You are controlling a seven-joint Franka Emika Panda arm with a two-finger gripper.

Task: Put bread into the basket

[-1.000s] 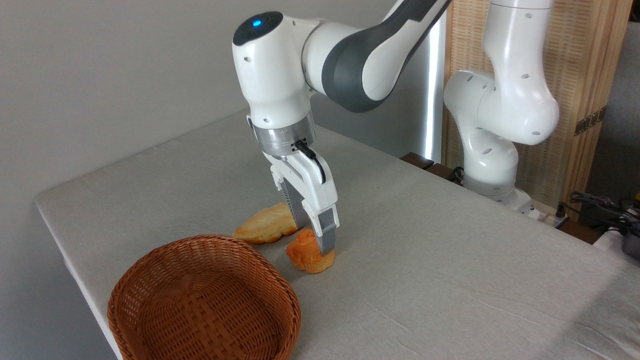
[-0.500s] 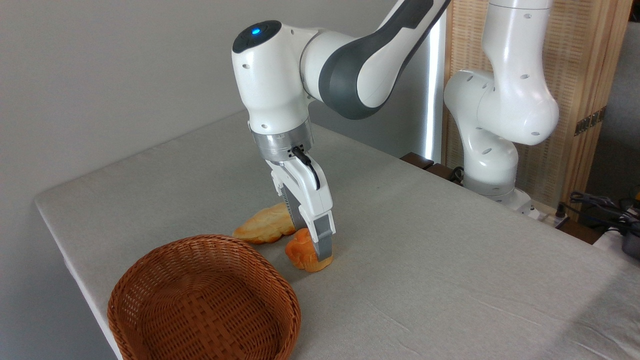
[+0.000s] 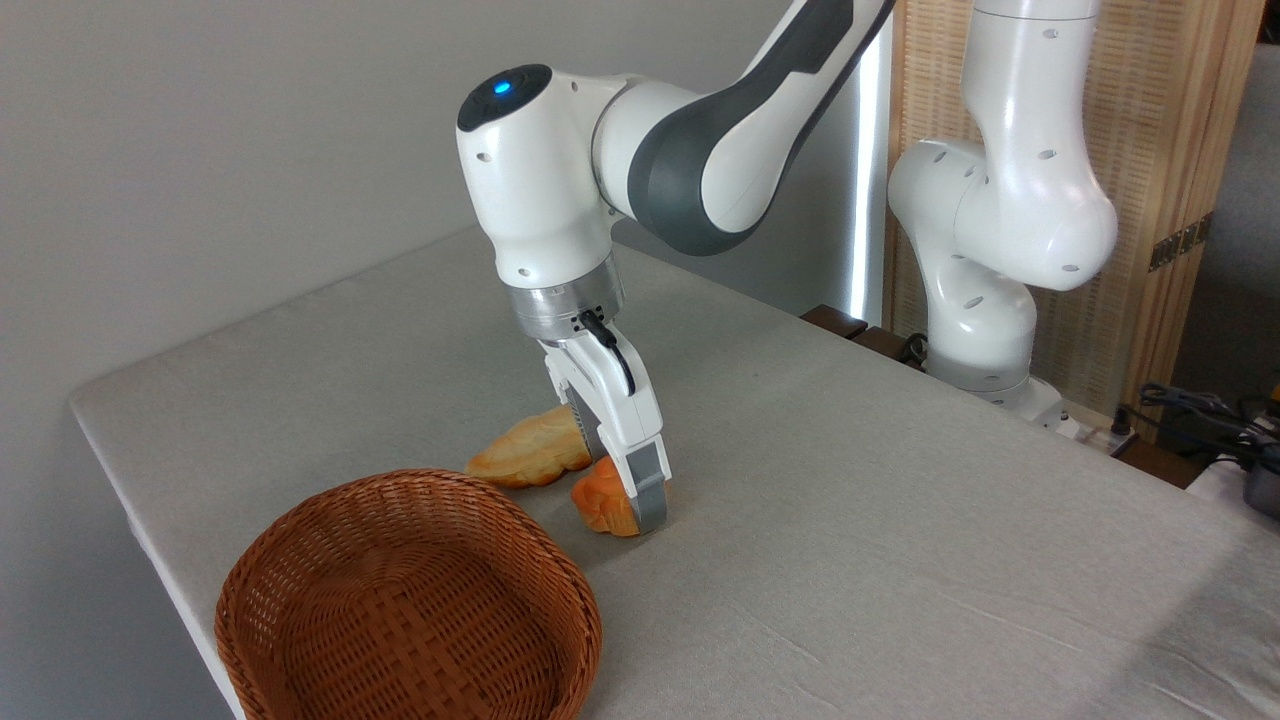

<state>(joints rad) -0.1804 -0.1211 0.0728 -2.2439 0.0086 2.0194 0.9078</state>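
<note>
I should next grab the bread (image 3: 603,504) by its knotted sides with my gripper, to put it into the wicker basket.
The bread (image 3: 603,504), a small deep-orange knotted bun, rests on the grey tablecloth just right of the basket's far rim. My gripper (image 3: 622,497) has come down over it, still open. The near finger (image 3: 650,495) covers the bun's right side, and the far finger is mostly hidden behind the bun. The jaws straddle the bun, and I cannot tell whether they touch it. The basket (image 3: 300,560), round reddish-brown wicker, stands at the front left with nothing in it.
A longer pale golden braided loaf (image 3: 525,455) lies right behind the bun, close to the far finger. The table's left edge (image 3: 130,500) runs near the basket. The arm's white base (image 3: 985,310) stands at the back right, with cables (image 3: 1200,415) beyond.
The gripper has sunk lower and leaned slightly left, so the near finger now reaches almost to the cloth beside the bun. The bun looks nudged a little left.
</note>
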